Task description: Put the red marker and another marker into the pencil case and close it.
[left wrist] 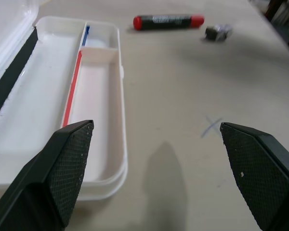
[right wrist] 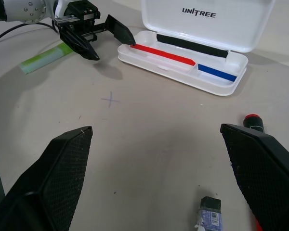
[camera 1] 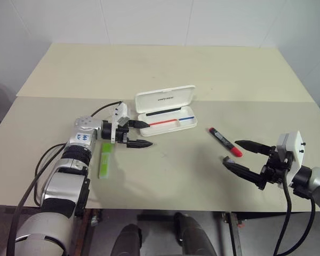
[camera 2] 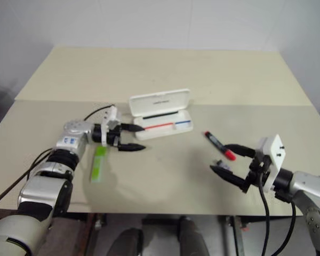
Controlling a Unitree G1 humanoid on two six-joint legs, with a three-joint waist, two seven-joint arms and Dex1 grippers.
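I should next use my left gripper to grab the tray [left wrist: 121, 91] by its front side [left wrist: 121, 144]. This will bring the pencil case into reach for packing markers.
The white pencil case [camera 1: 165, 98] lies open at the table's middle, lid raised behind a tray [left wrist: 121, 91] with red and blue stripes. My left gripper [camera 1: 148, 134] is open just left of the tray, one fingertip over its end rim, nothing between the fingers. The green highlighter [camera 1: 105, 159] lies flat under that wrist. The red marker [camera 1: 224, 142], black with red ends, lies to the right of the case. My right gripper [camera 1: 231, 151] is open and empty, its fingertips at the marker's near end.
A small grey piece [right wrist: 209, 211] lies on the table beside the red marker, close to my right gripper. A faint pen cross [right wrist: 110, 99] marks the table in front of the case. The tan table [camera 1: 165, 64] stretches back to a white wall.
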